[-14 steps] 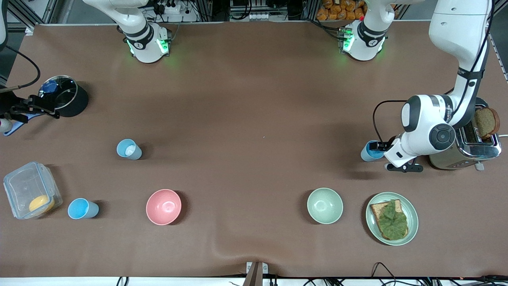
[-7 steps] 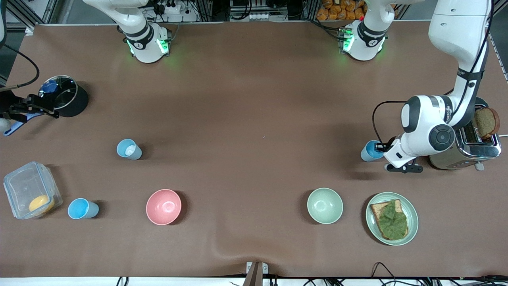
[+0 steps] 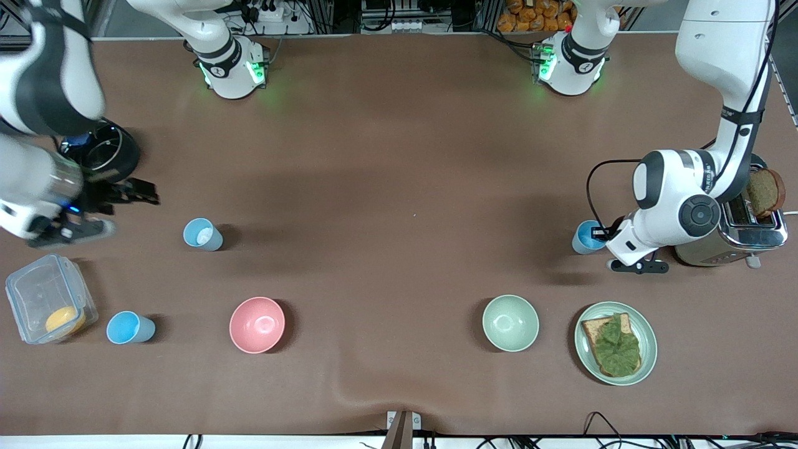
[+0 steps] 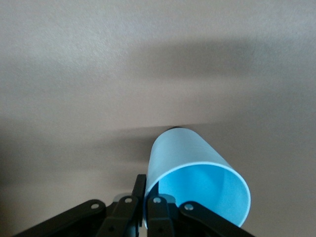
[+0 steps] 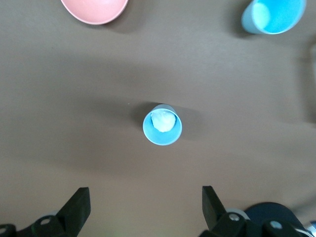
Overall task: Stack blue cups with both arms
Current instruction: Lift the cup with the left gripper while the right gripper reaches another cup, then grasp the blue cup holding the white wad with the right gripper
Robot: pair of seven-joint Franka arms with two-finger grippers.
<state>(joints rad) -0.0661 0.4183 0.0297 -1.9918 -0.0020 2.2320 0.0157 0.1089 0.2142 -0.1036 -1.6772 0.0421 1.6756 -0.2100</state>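
My right gripper grabs the cup holding something white [image 3: 204,236] by its rim [image 3: 200,222] next, to stack the blue cups.
Three light-blue cups show. One cup [image 3: 586,237] stands beside the toaster; my left gripper [image 3: 603,234] is shut on its rim, one finger inside and one outside, as the left wrist view shows for the cup [image 4: 197,180] and the gripper [image 4: 146,207]. A second cup [image 3: 202,234] holds something white; it is also in the right wrist view [image 5: 162,124]. My right gripper [image 3: 138,193] is open and empty over the table between the black pot and this cup, with its fingers wide apart [image 5: 144,205]. A third cup [image 3: 129,328] stands nearer the front camera [image 5: 273,15].
A black pot [image 3: 109,153] and a clear lidded container [image 3: 47,299] are at the right arm's end. A pink bowl [image 3: 257,324], a pale-green bowl [image 3: 510,322], a plate [image 3: 586,355] with bread and lettuce, and a toaster [image 3: 735,234] are also on the table.
My right arm has swung in from the table's end, and its gripper is now over the table beside the pot. My left gripper and its cup have shifted slightly toward the toaster.
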